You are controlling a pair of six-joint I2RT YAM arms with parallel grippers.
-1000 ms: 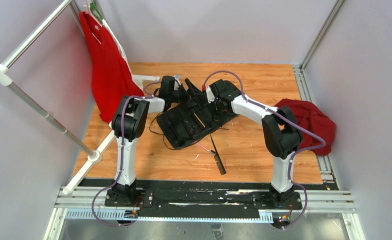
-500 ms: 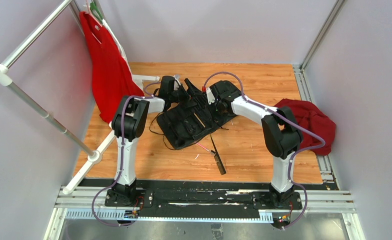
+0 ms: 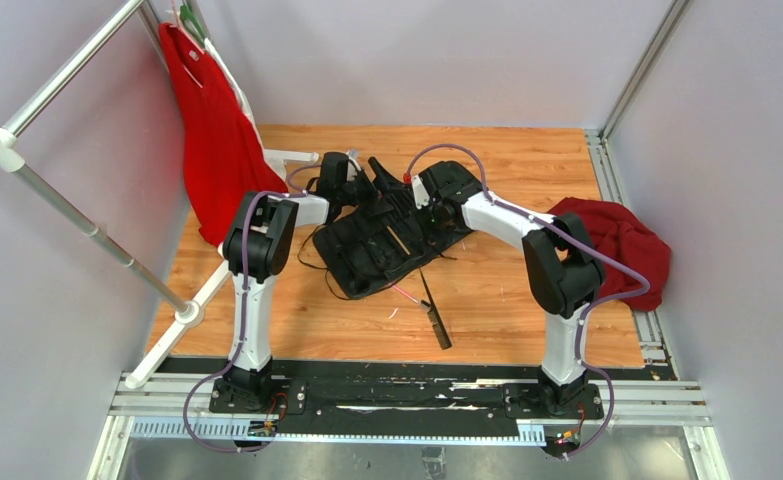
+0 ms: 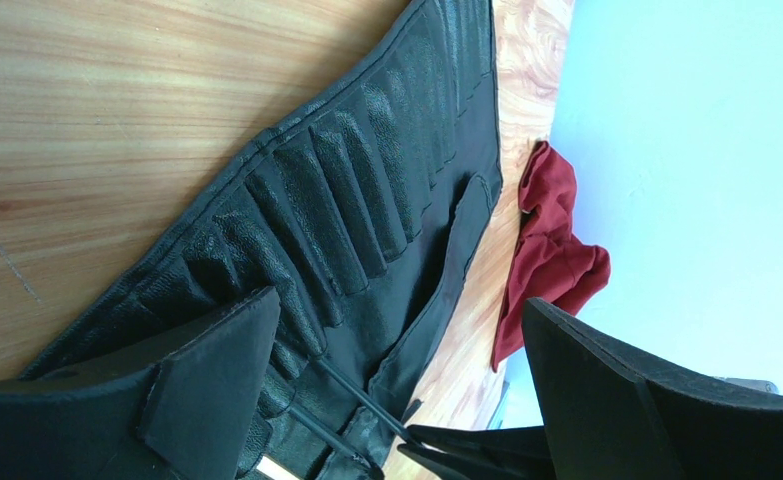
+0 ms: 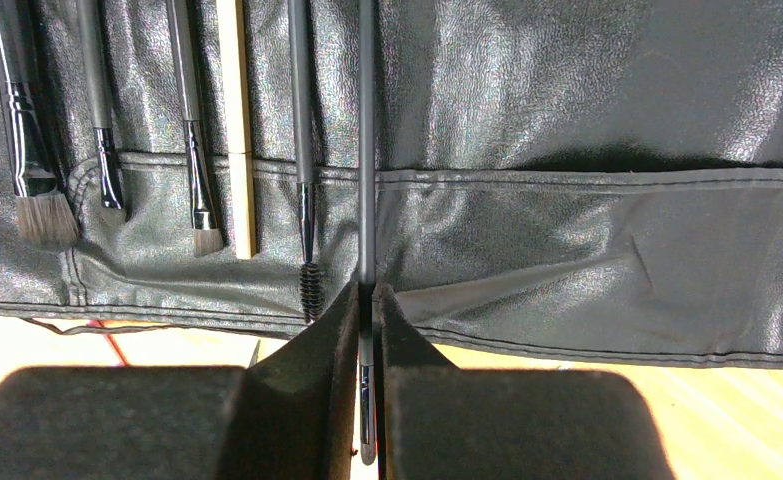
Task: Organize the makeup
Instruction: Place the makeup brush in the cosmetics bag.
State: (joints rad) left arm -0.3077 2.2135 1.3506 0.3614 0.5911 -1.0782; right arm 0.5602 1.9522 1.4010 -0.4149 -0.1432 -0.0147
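Observation:
My right gripper should keep holding the brush and move it about 6 cm outward and about 5 cm to the left before letting go, because the brush's head sticks out past the roll's edge. The brush would end up only partly in its slot if I opened now.
The black slotted roll (image 3: 392, 240) lies open in the middle of the table. My right gripper (image 5: 368, 300) is shut on a thin black makeup brush (image 5: 367, 150) lying over the roll's lower band. Beside it several brushes sit in the roll: a flat brush (image 5: 27, 150), a tan-shafted one (image 5: 235, 130) and a spoolie (image 5: 304, 200). My left gripper (image 4: 397, 330) is open and empty over the roll's empty slots (image 4: 347, 200), near its far-left end (image 3: 365, 186). Two loose brushes lie on the wood in front of the roll, one black (image 3: 432, 310) and one pink (image 3: 402, 293).
A dark red cloth (image 3: 617, 240) is heaped at the right edge. A red garment (image 3: 217, 140) hangs on a white rack (image 3: 87, 230) at the left. The roll's cords (image 3: 317, 270) trail off its near-left side. Grey walls enclose the table.

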